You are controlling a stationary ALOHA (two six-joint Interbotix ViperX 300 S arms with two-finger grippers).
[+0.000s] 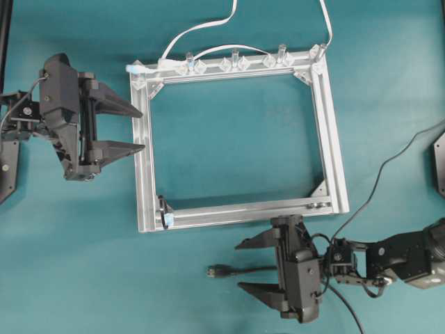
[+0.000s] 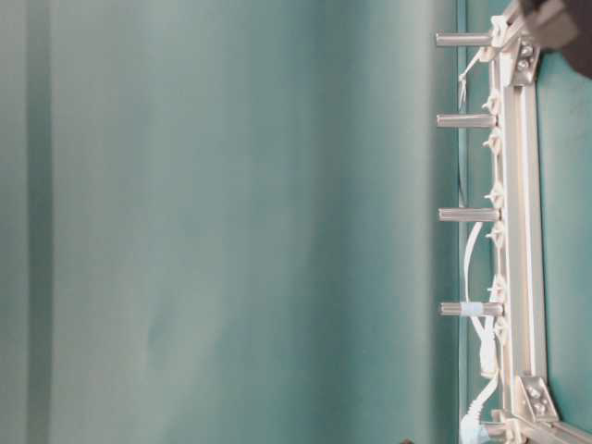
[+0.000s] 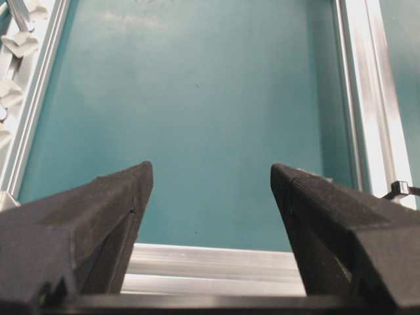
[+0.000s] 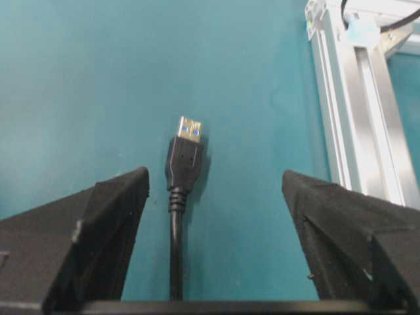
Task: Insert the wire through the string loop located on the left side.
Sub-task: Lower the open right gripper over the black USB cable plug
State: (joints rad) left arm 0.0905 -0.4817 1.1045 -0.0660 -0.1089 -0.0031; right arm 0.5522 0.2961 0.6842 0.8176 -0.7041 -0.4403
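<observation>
The right gripper grabs the cable by the ribbed neck behind its plug (image 1: 236, 271) (image 4: 177, 200) next, since the thin slack cord farther back would let the plug droop.
The wire (image 1: 240, 269) is a thin black cable lying on the teal table in front of the frame, its metal plug (image 1: 216, 271) pointing left. My right gripper (image 1: 240, 265) is open and straddles the cable just behind the plug without touching it. In the right wrist view the plug (image 4: 186, 141) lies flat between the wide-apart fingers (image 4: 115, 216). The string loop (image 1: 164, 209) is a small dark arc with a pale blue tab at the frame's front-left corner, seen also as the string loop (image 4: 348, 13). My left gripper (image 1: 138, 129) is open and empty at the frame's left rail.
An aluminium rectangular frame (image 1: 327, 125) lies mid-table, its left rail (image 3: 216, 259) just under my left fingertips. Clear clips (image 1: 235, 62) and a white flat cable (image 1: 201, 29) line its far rail, with posts (image 2: 467, 215) standing up. The black cable trails off right (image 1: 379, 181).
</observation>
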